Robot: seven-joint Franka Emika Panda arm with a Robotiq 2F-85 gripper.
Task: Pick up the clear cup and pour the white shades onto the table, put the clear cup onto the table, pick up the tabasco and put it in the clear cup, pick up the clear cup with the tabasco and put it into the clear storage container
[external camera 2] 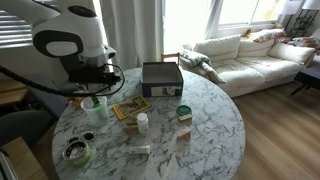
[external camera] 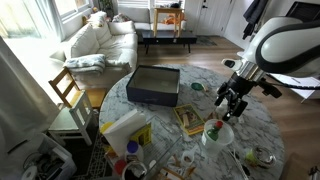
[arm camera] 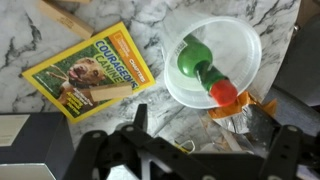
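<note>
My gripper grabs the clear cup (external camera: 215, 133) by its rim next, keeping it upright with the tabasco inside, to lower it into the clear storage container.
The clear cup (arm camera: 212, 58) stands upright on the marbled table (arm camera: 150, 30). The tabasco (arm camera: 203, 72), a green bottle with a red cap, lies tilted inside the cup. My gripper (arm camera: 212, 140) hangs just above and beside the cup, open, with nothing between its dark fingers (arm camera: 140, 118). In both exterior views the gripper (external camera: 232, 100) (external camera 2: 92, 86) hovers over the cup (external camera: 215, 133) (external camera 2: 95, 108). A thin white loop (arm camera: 186, 146) lies under the gripper; I cannot tell if it is the white shades. A whitish translucent bin (external camera: 122, 128) at the table's edge may be the clear storage container.
A yellow dog magazine (arm camera: 85, 72) lies beside the cup, with a wooden block on it. Crumpled orange wrapping (arm camera: 245, 105) touches the cup's rim. A dark shallow box (external camera: 153, 84) (external camera 2: 161, 78) sits further back. Small containers (external camera 2: 142, 122) and clutter dot the table.
</note>
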